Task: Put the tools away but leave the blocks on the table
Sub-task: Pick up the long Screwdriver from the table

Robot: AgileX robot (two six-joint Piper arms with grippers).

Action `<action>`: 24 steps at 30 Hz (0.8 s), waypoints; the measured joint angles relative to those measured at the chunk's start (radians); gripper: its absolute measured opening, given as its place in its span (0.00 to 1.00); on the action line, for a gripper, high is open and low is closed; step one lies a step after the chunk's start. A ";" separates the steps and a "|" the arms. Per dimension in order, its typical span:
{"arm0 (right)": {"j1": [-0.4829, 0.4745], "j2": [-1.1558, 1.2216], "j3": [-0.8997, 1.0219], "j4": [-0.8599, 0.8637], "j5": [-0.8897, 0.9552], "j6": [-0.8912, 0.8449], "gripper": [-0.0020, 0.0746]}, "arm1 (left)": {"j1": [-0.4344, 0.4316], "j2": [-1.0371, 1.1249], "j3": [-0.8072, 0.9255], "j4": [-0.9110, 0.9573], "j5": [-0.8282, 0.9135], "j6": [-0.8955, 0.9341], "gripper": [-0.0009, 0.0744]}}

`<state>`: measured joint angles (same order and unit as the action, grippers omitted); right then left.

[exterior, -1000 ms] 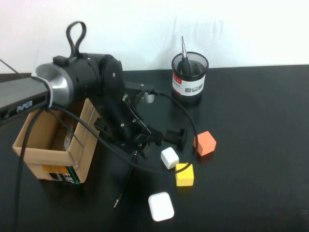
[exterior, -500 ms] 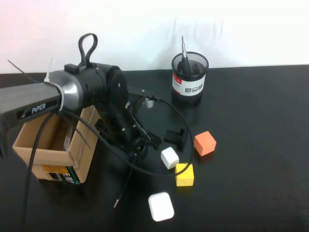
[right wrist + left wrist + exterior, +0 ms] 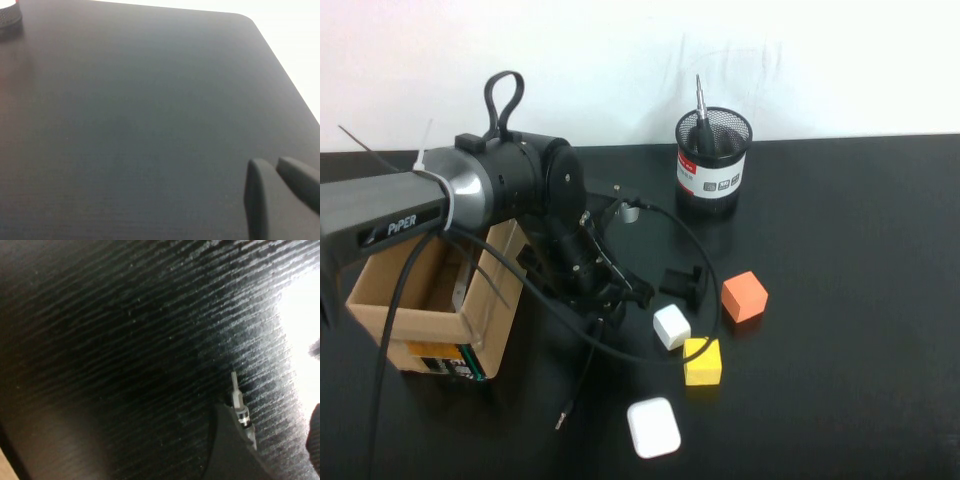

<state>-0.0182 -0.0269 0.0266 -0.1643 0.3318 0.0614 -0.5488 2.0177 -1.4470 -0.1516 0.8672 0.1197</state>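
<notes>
The screwdriver's metal collar (image 3: 243, 417) is below one finger, which overlaps its side. My left gripper needs to go lower before it closes on the screwdriver.
The long thin black screwdriver (image 3: 582, 372) lies on the black table (image 3: 840, 260), slanting toward the near edge. My left gripper (image 3: 608, 300) is low over its far end and open. In the left wrist view a metal tip (image 3: 236, 395) lies on the table, lower than one finger (image 3: 227, 450); the other finger is at the frame edge. The thick black-handled screwdriver (image 3: 701, 118) stands tip up in a black mesh cup (image 3: 713, 165). The scissors are hidden. The white (image 3: 671, 326), yellow (image 3: 702, 361) and orange (image 3: 744, 296) blocks sit right of the gripper. My right gripper (image 3: 272, 167) is shut over bare table, outside the high view.
An open cardboard box (image 3: 425, 305) stands at the left under the left arm. A small black T-shaped piece (image 3: 684, 283) lies between the gripper and the orange block. A flat white rounded case (image 3: 653, 427) lies near the front. The mesh cup's edge (image 3: 7, 20) shows in the right wrist view.
My left arm has swung a little to the right and its gripper has settled lower over the far end of the thin screwdriver. Blocks, case and cup have not moved.
</notes>
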 joint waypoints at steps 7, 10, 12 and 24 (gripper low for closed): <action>0.000 0.000 0.000 0.000 0.000 0.000 0.02 | 0.000 0.000 0.000 0.002 -0.002 -0.006 0.41; 0.000 0.000 0.000 0.000 0.000 0.000 0.02 | 0.000 0.000 0.000 0.002 -0.002 -0.008 0.41; 0.000 0.000 0.000 0.000 0.000 0.000 0.02 | 0.000 0.000 0.000 0.002 -0.002 -0.008 0.41; 0.000 0.000 0.000 0.000 0.000 0.000 0.02 | 0.000 0.057 -0.018 0.024 0.020 -0.012 0.41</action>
<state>-0.0182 -0.0269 0.0266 -0.1643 0.3318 0.0614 -0.5488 2.0744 -1.4653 -0.1281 0.8872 0.1073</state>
